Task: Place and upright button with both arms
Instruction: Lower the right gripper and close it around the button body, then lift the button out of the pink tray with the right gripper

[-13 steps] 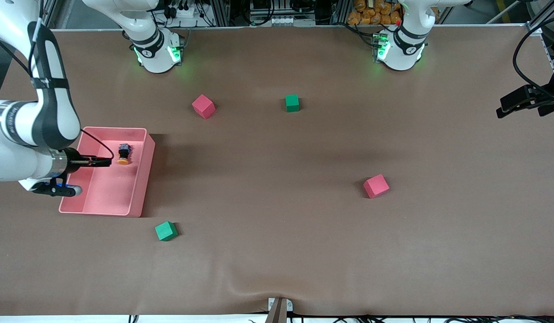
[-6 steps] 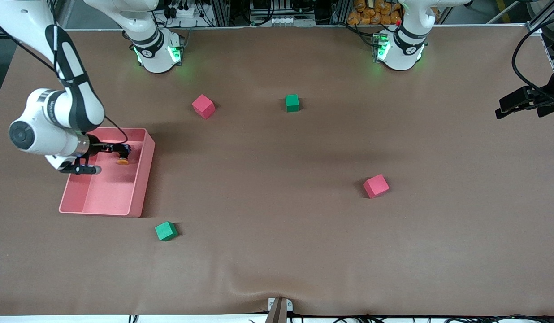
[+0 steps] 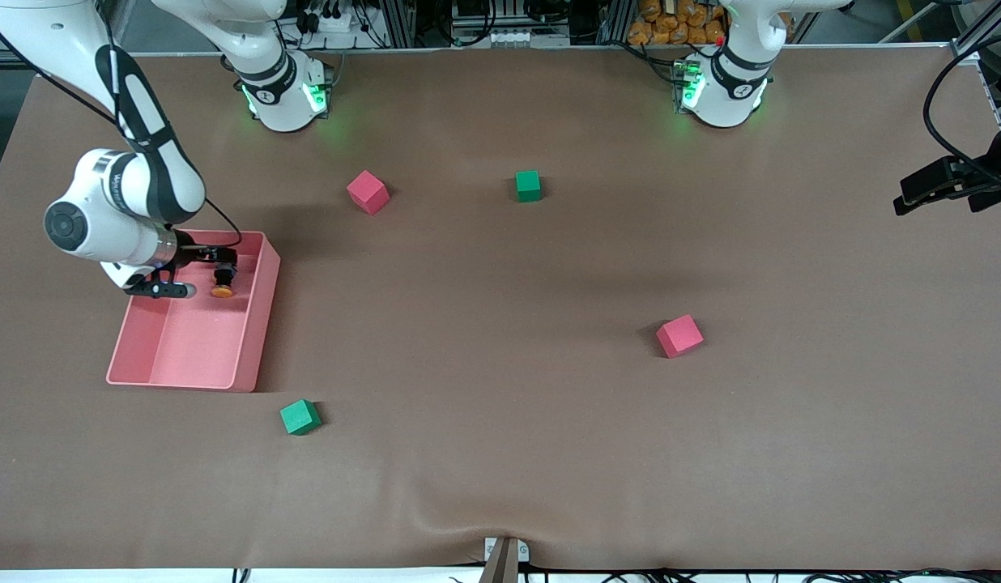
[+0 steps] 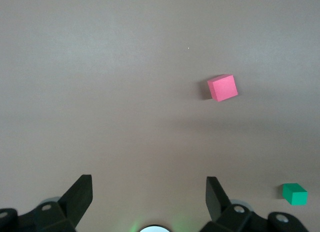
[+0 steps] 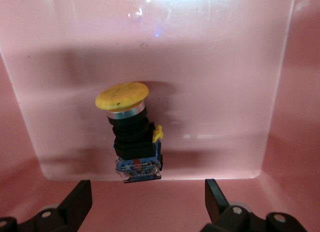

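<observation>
I should lower my right gripper about 3 cm toward the base of the button before I close on it. My fingers stop short of the button's blue base (image 5: 140, 167), so they would miss it if I closed now.
The button (image 3: 222, 283) lies on its side in the pink bin (image 3: 260, 324), its orange cap toward the front camera and its black body toward the robots' bases. My right gripper (image 3: 219, 261) is low in the bin at the button's body end, open and empty. In the right wrist view the button (image 5: 134, 137) lies just ahead of the open right gripper (image 5: 147, 204), not between the fingers (image 5: 80, 199). My left gripper (image 3: 913, 194) waits high at the left arm's end of the table, and the left wrist view shows it (image 4: 149, 199) open and empty.
Loose foam cubes lie on the brown table: a pink cube (image 3: 368, 192) and a green cube (image 3: 528, 185) near the bases, a pink cube (image 3: 679, 335) mid-table, and a green cube (image 3: 300, 417) nearer to the front camera than the bin. The bin walls (image 5: 300, 92) surround the button.
My right arm has swung toward the bases' end of the bin and brought its gripper up to the button's body. The button and the left arm have not moved.
</observation>
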`<state>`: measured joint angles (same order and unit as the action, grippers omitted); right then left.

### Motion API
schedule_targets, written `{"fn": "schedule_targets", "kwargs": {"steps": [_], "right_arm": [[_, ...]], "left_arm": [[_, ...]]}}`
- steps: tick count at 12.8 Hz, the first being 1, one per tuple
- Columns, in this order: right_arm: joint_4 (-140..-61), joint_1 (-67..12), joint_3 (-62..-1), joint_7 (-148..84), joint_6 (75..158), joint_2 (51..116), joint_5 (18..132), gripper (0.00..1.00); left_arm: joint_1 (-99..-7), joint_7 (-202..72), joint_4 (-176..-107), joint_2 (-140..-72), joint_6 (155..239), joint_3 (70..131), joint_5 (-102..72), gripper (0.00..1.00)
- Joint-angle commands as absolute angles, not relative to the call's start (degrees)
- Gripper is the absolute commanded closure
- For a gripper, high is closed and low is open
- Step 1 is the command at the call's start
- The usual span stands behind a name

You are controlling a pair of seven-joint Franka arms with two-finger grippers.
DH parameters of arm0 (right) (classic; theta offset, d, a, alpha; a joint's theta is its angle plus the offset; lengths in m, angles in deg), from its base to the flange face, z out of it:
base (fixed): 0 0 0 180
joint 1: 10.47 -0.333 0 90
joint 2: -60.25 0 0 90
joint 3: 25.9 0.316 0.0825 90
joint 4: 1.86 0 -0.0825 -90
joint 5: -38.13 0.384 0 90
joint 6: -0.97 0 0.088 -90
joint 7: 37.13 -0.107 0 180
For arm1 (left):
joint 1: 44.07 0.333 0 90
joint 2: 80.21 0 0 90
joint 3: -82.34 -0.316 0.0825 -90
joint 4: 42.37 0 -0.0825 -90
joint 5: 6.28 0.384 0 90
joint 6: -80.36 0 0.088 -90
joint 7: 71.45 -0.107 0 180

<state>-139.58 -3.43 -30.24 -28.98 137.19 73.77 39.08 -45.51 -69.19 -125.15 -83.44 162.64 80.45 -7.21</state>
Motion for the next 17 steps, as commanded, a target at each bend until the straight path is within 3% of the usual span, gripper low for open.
{"fn": "schedule_targets", "kwargs": {"steps": [1,17], "right_arm": [[-142.4,-3.2,-29.6,-28.3,140.9,72.9,38.1,0.0],[-142.5,-4.7,-29.5,-26.2,149.7,78.4,38.0,0.0]], "left_arm": [[-45.4,-70.7,-124.4,-83.9,162.3,80.4,-7.3,0.0],[-45.0,-70.7,-124.5,-84.3,162.3,80.4,-7.7,0.0]]}}
